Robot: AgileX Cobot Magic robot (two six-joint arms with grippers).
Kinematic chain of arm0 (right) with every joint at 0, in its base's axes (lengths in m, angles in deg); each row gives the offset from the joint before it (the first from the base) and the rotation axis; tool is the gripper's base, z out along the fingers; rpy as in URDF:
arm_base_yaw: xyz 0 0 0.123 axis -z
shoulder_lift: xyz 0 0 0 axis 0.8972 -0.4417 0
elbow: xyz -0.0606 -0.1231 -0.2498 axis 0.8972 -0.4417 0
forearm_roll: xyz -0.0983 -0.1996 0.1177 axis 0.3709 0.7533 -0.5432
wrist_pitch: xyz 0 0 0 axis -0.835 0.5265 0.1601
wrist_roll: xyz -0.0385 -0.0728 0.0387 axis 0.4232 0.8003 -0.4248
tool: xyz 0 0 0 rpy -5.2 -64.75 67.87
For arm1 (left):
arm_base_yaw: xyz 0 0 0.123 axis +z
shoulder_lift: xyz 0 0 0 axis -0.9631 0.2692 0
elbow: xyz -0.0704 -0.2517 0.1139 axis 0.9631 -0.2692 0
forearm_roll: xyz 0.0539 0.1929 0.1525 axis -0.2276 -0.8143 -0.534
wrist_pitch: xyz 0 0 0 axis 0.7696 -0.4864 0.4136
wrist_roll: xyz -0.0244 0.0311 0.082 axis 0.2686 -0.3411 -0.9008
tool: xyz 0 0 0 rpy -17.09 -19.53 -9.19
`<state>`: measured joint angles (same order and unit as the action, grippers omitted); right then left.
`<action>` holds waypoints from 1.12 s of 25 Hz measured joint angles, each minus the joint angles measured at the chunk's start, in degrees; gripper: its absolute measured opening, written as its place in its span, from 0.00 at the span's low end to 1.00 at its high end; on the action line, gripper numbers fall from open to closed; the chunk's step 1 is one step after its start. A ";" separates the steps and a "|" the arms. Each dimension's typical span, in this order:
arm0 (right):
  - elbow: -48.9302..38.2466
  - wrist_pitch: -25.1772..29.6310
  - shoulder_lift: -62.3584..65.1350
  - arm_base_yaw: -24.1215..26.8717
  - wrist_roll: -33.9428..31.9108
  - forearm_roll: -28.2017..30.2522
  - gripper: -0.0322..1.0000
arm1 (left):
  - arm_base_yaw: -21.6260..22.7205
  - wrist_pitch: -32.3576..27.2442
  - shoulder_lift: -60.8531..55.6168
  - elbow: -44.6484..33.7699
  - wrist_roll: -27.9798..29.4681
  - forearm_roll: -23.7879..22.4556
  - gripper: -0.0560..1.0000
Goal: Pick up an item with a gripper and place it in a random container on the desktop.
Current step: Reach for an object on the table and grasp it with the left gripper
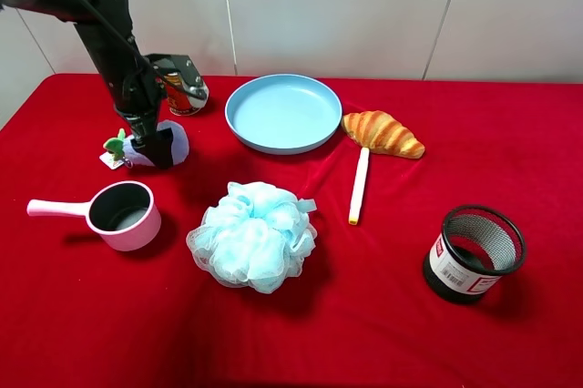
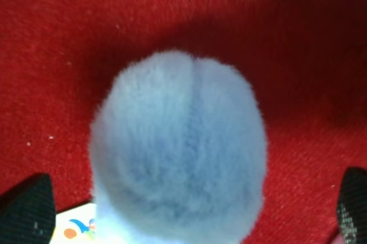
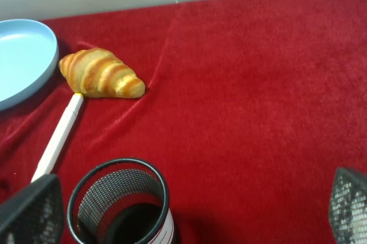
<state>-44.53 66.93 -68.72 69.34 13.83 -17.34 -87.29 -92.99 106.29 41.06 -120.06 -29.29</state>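
Note:
I will place the plush eggplant in a container [image 1: 283,111], so my left gripper will next grab the eggplant by its fuzzy lavender body [image 1: 173,137].
The pale lavender plush eggplant [image 1: 178,138] lies on the red desktop [image 1: 383,315] at the back left, its green top [image 1: 116,144] and white tag pointing left. My left gripper [image 1: 157,146] is down over it, open, with one black finger [image 2: 28,209] on each side of the plush body [image 2: 178,146]; the fingers do not press it. The light-blue plate [image 1: 239,97] sits empty to the right of the toy and also shows in the right wrist view [image 3: 23,55]. My right gripper [image 3: 189,218] is open and empty; it is out of the exterior high view.
A pink saucepan [image 1: 123,215] stands in front of the toy. A light-blue mesh pouf [image 1: 253,235] lies mid-table. A croissant [image 1: 383,133] and a white pen [image 1: 359,186] lie right of the plate. A black mesh cup [image 1: 474,253] stands front right. A can [image 1: 185,92] stands behind the toy.

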 joint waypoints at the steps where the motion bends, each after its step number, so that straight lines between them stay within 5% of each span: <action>1: 0.00 0.00 0.00 0.00 0.00 0.00 0.70 | -0.12 -0.04 0.37 0.00 0.00 -0.59 0.97; 12: 0.00 0.00 0.00 0.00 0.00 0.00 0.70 | -0.18 0.78 3.42 0.00 -0.43 -2.65 0.92; 22: 0.00 0.00 0.00 0.00 0.00 0.00 0.70 | -0.18 1.11 3.42 0.00 -1.06 -2.72 0.37; 28: 0.00 0.00 0.00 0.00 0.00 0.00 0.70 | -0.18 1.19 3.42 0.00 -1.12 -2.72 0.36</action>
<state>-44.53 66.93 -68.72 69.34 13.83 -17.34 -87.47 -91.80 109.71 41.06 -121.17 -32.01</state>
